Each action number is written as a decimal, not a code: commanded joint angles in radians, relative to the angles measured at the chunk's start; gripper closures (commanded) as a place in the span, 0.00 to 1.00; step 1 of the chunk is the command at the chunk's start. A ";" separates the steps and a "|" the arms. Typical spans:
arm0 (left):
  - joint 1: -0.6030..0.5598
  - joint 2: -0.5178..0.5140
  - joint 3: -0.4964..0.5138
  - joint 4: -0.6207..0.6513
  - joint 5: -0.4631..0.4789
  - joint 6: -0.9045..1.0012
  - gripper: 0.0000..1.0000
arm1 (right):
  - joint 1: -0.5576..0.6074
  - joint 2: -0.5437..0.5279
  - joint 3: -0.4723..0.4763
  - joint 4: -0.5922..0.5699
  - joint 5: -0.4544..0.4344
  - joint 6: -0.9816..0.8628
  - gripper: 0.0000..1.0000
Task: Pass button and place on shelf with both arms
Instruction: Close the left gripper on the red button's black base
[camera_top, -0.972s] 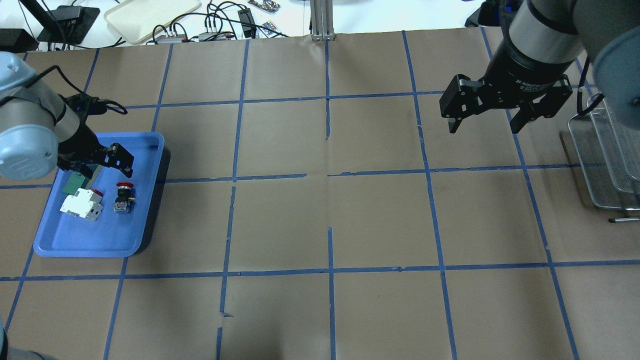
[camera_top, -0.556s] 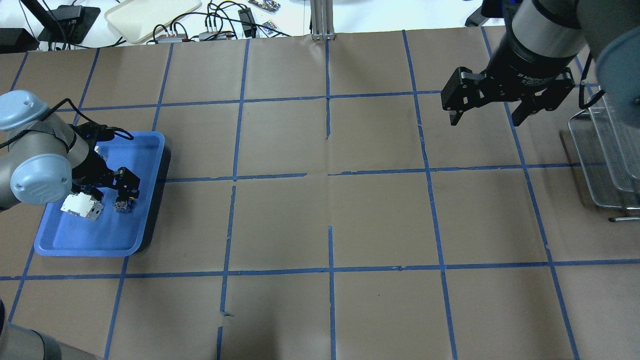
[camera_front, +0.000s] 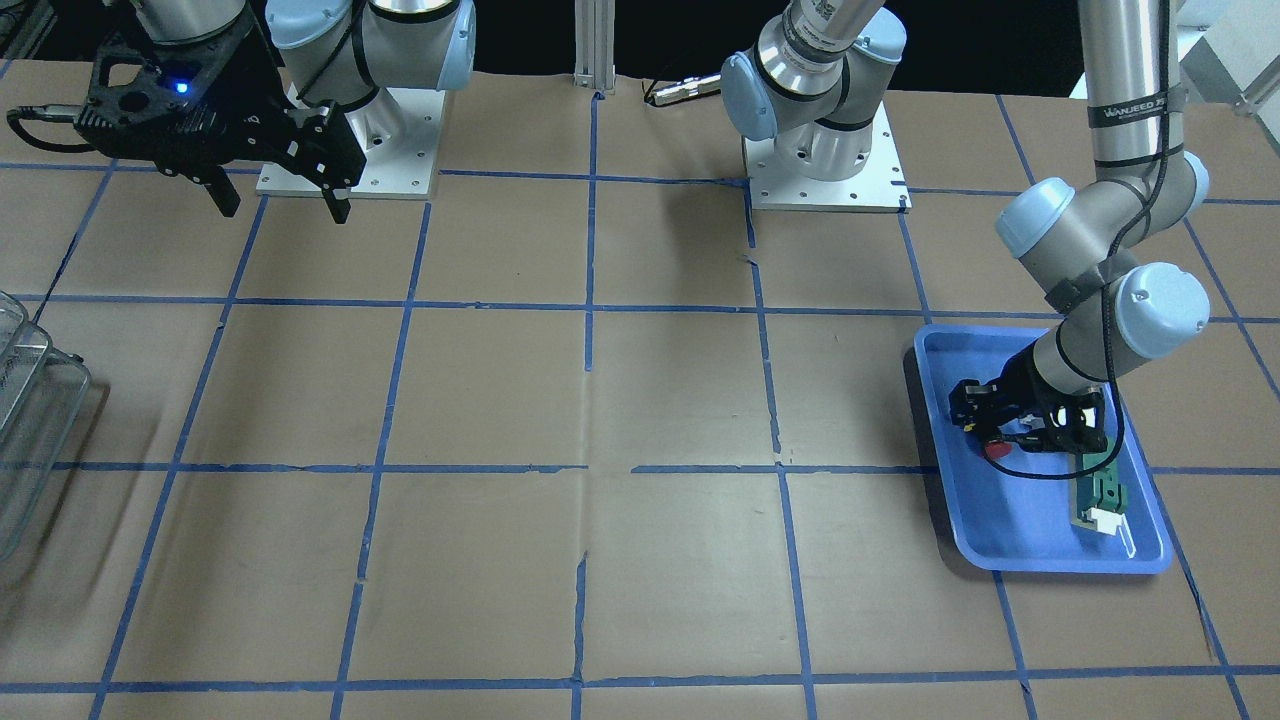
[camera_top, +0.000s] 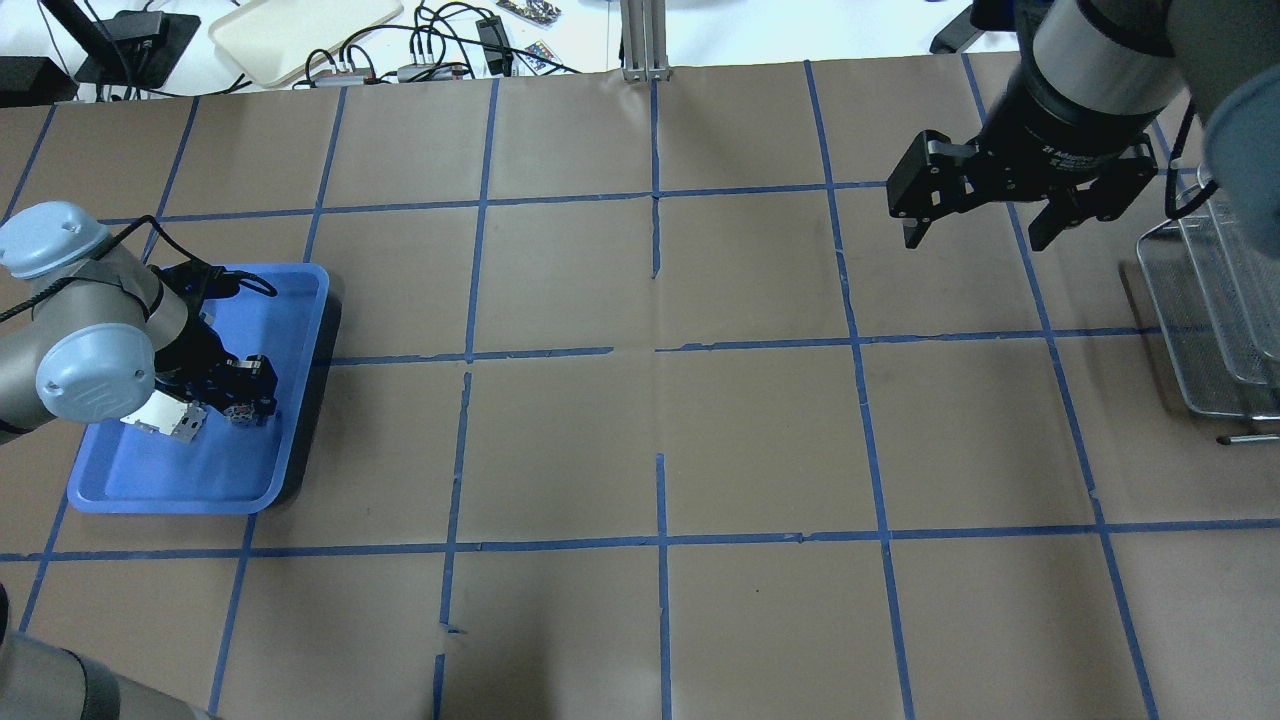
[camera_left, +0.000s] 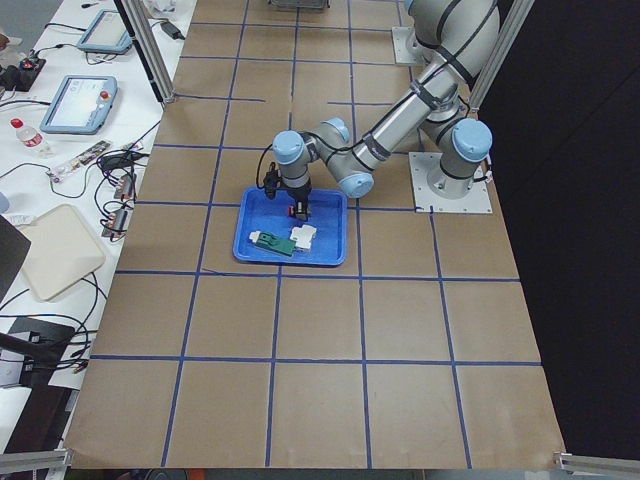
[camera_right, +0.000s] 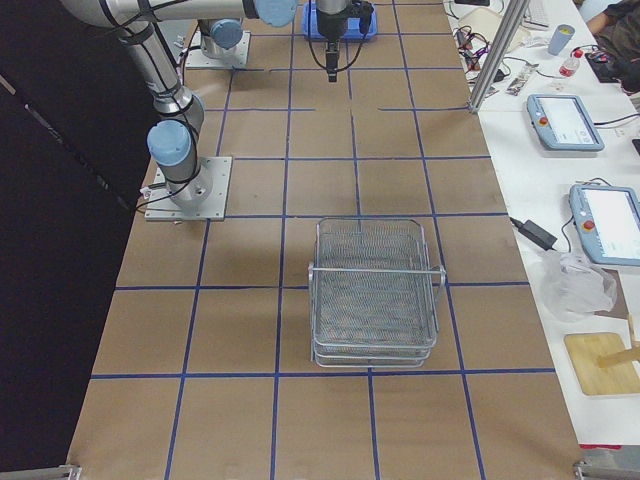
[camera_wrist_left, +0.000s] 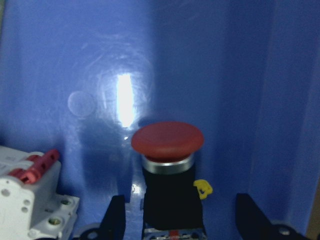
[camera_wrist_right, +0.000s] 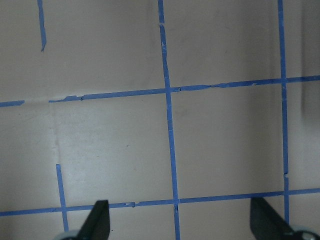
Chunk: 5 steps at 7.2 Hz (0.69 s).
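Note:
The button should be passed across with its red cap (camera_wrist_left: 167, 138) free, so my left gripper needs to grab it by its dark body (camera_wrist_left: 171, 205) next.
The button (camera_wrist_left: 167, 137), red cap and dark body, lies on its side in the blue tray (camera_top: 170, 470). It also shows in the front view (camera_front: 997, 450). My left gripper (camera_wrist_left: 182, 220) is low in the tray, open, with one finger on each side of the button's body. A gap shows on the right side. In the overhead view the left gripper (camera_top: 245, 395) covers most of the button. My right gripper (camera_top: 975, 235) is open and empty, high above the table at the far right. The wire-mesh shelf (camera_right: 375, 290) stands at the right table end (camera_top: 1200, 330).
A white-and-red block (camera_wrist_left: 30, 185) lies just left of the button in the tray (camera_top: 160, 415). A green flat part (camera_front: 1100, 490) lies further along the tray. The tray's raised rim (camera_front: 1020, 565) surrounds the gripper. Brown paper with blue tape lines covers the table.
My left gripper has moved forward and down in the tray, from behind the button to straddling it. My right gripper has shifted slightly right and further back, still open.

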 joint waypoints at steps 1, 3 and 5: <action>0.011 0.013 0.015 -0.005 0.005 0.253 1.00 | 0.000 0.000 -0.001 0.000 0.002 -0.011 0.00; -0.013 0.029 0.060 -0.014 -0.004 0.460 1.00 | -0.001 0.000 -0.001 0.000 -0.001 -0.011 0.00; -0.056 0.021 0.139 -0.005 -0.160 0.725 1.00 | 0.002 0.000 -0.001 -0.004 -0.004 0.004 0.00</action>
